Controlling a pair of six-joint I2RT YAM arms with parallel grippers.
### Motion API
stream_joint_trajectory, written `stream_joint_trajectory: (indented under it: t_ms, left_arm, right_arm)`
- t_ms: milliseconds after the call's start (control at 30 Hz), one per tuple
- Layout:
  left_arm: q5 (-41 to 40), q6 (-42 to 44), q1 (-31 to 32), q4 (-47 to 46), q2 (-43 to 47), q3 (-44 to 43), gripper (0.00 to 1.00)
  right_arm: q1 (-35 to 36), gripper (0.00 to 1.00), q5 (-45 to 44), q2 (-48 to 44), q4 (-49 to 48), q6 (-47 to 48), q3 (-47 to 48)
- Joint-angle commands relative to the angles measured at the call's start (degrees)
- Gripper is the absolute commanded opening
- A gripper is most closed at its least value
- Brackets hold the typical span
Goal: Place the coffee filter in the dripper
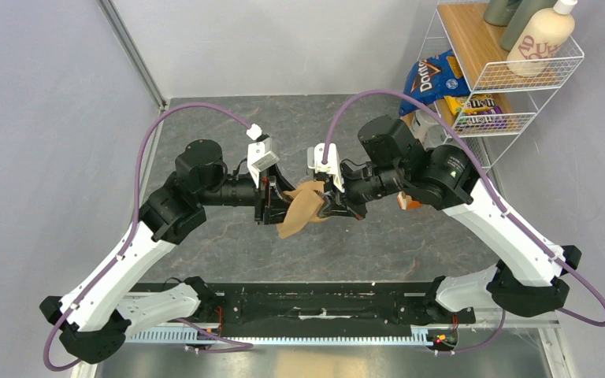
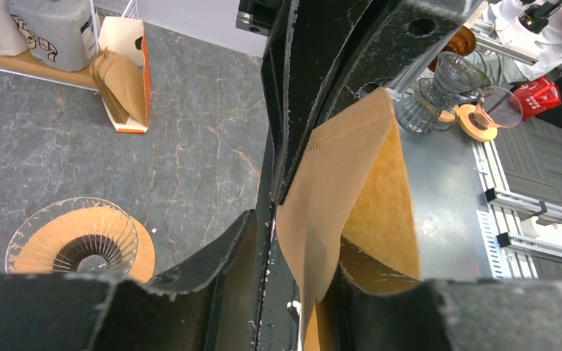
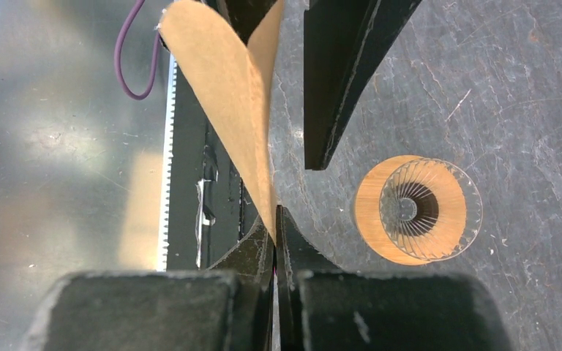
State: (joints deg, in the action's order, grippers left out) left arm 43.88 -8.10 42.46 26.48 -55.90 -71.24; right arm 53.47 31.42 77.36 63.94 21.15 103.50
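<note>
One layer of the coffee filter lies between my left gripper's fingertips, one finger inside the fold, so it is time to close on that layer.
The tan coffee filter (image 1: 299, 211) hangs in the air between my two grippers at the table's middle. My right gripper (image 3: 274, 219) is shut on its lower edge, and the filter (image 3: 219, 80) fans open above the pinch. My left gripper (image 2: 300, 248) is open. One of its fingers (image 2: 380, 274) sits between the filter's two layers (image 2: 336, 190), and the other (image 2: 212, 248) stays outside. The dripper (image 3: 418, 208), clear ribbed glass on a round wooden collar, stands upright on the table beside and below the grippers. It also shows in the left wrist view (image 2: 80, 241). In the top view it is hidden under the arms.
A cardboard holder with a stack of spare filters (image 2: 121, 84) stands on the table beyond the dripper. A white wire shelf (image 1: 512, 71) with snack bags and bottles is at the back right. The metal rail (image 3: 165, 146) runs along the table's near edge.
</note>
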Motion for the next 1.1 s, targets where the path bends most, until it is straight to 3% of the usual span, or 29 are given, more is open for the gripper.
stream_joint_trajectory:
  t_ms: [0, 100, 167, 233, 333, 433, 633, 767, 833, 1067]
  left_arm:
    - [-0.43, 0.67, 0.08, -1.97, -0.34, 0.9, 0.37]
    - [-4.19, -1.34, 0.08, -2.25, -0.67, 1.02, 0.14]
    - [-6.29, -3.76, -0.07, -2.77, -0.74, 0.84, 0.02]
    - [-8.9, -7.18, -0.34, -3.89, -0.54, 0.93, 0.02]
    - [-15.78, -12.78, -1.35, -5.0, -0.41, -0.25, 0.02]
    - [-25.88, -17.05, -2.41, -5.32, -1.49, -3.44, 0.02]
    - [-50.79, -28.84, -2.51, -1.83, -8.63, -11.63, 0.02]
    - [-56.1, -34.01, -2.47, -1.96, -13.1, -14.02, 0.02]
    - [-57.51, -36.36, -2.47, -1.34, -15.11, -15.22, 0.02]
    - [-58.04, -43.9, -2.55, 0.06, -17.38, -16.6, 0.02]
  right_arm:
    - [-0.04, 0.0, 2.35, 0.47, -1.08, -0.88, 3.19]
    - [-0.2, 0.0, 1.34, 0.38, -1.82, -1.41, 3.11]
    - [-1.42, 0.1, 0.33, 0.18, -2.6, -2.57, 3.11]
    - [-3.92, 0.33, -0.81, -0.29, -4.59, -5.35, 3.11]
    - [-7.74, 0.59, -4.97, -2.16, -8.41, -9.94, 2.4]
    - [-9.22, 0.74, -13.93, -4.91, -13.28, -14.42, 0.43]
    - [-10.05, 0.82, -23.91, -4.33, -17.54, -17.55, 3.14]
    - [-10.01, 0.83, -26.17, -0.87, -21.54, -18.37, 4.66]
    - [-9.97, 0.9, -26.21, 0.07, -23.91, -17.86, 4.17]
    - [-8.21, 0.9, -30.81, -0.82, -32.27, -16.8, -3.23]
